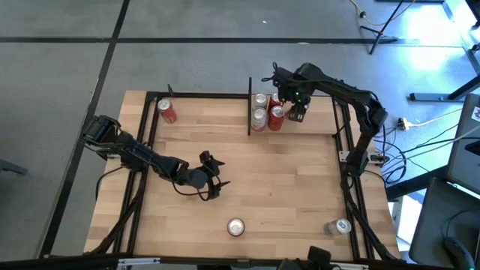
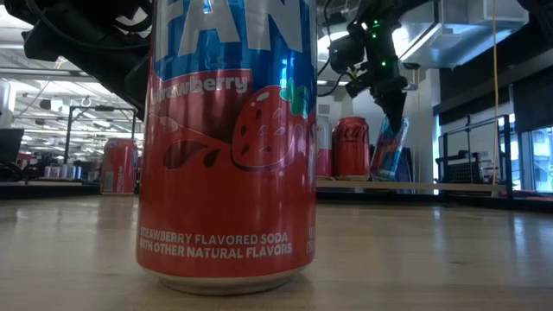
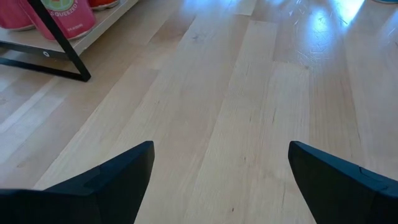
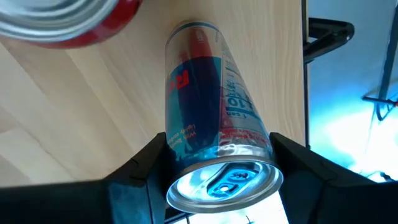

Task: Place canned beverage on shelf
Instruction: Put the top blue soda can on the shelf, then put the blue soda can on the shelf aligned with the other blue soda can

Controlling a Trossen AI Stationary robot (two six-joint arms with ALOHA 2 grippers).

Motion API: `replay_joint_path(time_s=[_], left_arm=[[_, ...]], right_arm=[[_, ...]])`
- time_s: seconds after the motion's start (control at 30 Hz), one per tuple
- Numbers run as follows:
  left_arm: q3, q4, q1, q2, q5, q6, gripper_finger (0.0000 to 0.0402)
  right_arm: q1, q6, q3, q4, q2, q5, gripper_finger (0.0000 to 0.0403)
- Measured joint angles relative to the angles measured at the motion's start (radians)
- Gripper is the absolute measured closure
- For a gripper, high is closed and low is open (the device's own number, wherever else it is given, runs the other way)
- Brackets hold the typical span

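I should open my right gripper now, because the slim can's bottom end (image 4: 194, 30) meets the shelf board (image 4: 261, 56) in the right wrist view.
My right gripper (image 1: 298, 112) is at the shelf (image 1: 315, 124) along the table's far edge, right of the dark divider (image 1: 249, 105). It is shut on a slim blue-and-silver can (image 4: 205, 106), which also shows in the low view (image 2: 389, 149). Beside it on the shelf stand two red cans (image 1: 276, 117) and two more cans (image 1: 259, 109). Another red can (image 1: 166, 111) stands at the table's far left corner, off the shelf. My left gripper (image 1: 211, 177) is open and empty low over the table's middle; its wrist view (image 3: 221, 180) shows bare wood between its fingers. My right gripper pinches the slim can between its two fingers, on the can's side wall just below its top rim (image 4: 186, 165). The fingers (image 4: 140, 171) come from above, pointing down. The can is tilted, and its bottom end (image 2: 383, 175) is at the shelf board.
A red strawberry soda can (image 1: 235, 226) stands near the table's near edge and fills the low view (image 2: 226, 147). A silver can (image 1: 339, 226) stands at the near right. Thin black uprights (image 1: 339, 112) frame the shelf. Bare wood lies across the table's middle.
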Motion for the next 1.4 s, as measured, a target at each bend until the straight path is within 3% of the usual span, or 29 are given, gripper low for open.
replay_joint_path(time_s=[0.13,0.37,0.53,0.87,1.17,1.3,1.4], left_arm=[[0.000,0.000,0.000,0.000,0.000,0.000,0.0041],[0.000,0.000,0.000,0.000,0.000,0.000,0.0040],[0.000,0.000,0.000,0.000,0.000,0.000,0.0040],[0.000,0.000,0.000,0.000,0.000,0.001,0.0040],[0.000,0.000,0.000,0.000,0.000,0.000,0.0040],[0.000,0.000,0.000,0.000,0.000,0.000,0.0040],[0.000,0.000,0.000,0.000,0.000,0.000,0.0040]], right_arm=[[0.000,-0.003,-0.002,0.003,0.006,0.009,0.0194],[0.001,-0.017,-0.002,0.051,0.008,0.020,0.0097],[0.001,-0.019,-0.002,0.056,0.008,0.020,0.0062],[0.001,-0.020,0.020,0.033,0.005,0.073,0.0055],[0.052,0.016,0.138,-0.014,0.000,0.084,0.0054],[0.121,0.146,0.183,-0.086,-0.014,0.056,0.0054],[0.201,0.220,0.152,-0.083,-0.071,-0.025,0.0054]])
